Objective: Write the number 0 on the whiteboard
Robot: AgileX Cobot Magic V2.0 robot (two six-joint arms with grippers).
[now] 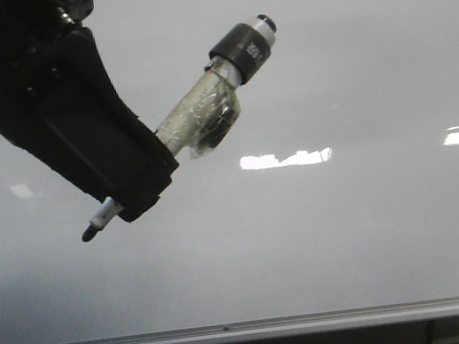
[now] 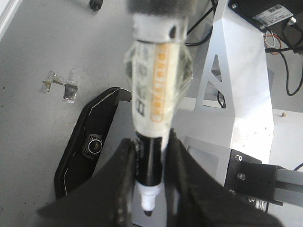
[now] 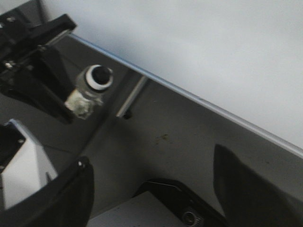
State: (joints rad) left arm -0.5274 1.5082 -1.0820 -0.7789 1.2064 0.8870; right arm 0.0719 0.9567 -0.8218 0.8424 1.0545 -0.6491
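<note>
My right gripper grabs the marker by its taped back half [image 1: 218,81] next, since my left gripper already covers the marker near its uncapped tip.
The whiteboard [image 1: 343,234] fills the front view as a glossy pale grey surface. My left gripper [image 1: 138,202] hangs in front of its upper left, shut on a marker [image 1: 207,113] wrapped in clear tape. The uncapped dark tip [image 1: 88,234] points down and left; whether it touches the board I cannot tell. In the left wrist view the gripper [image 2: 150,189] clamps the marker [image 2: 154,94] between both fingers. My right gripper [image 3: 151,189] is open and empty, up at the front view's upper right edge. The number 0 is out of view.
A silver edge strip [image 1: 230,332] runs along the board's lower side. Bright light reflections [image 1: 286,159] lie across its middle. Below are grey floor with tape scraps [image 2: 61,85], a white frame [image 2: 241,80] and a black base with a camera [image 2: 90,146].
</note>
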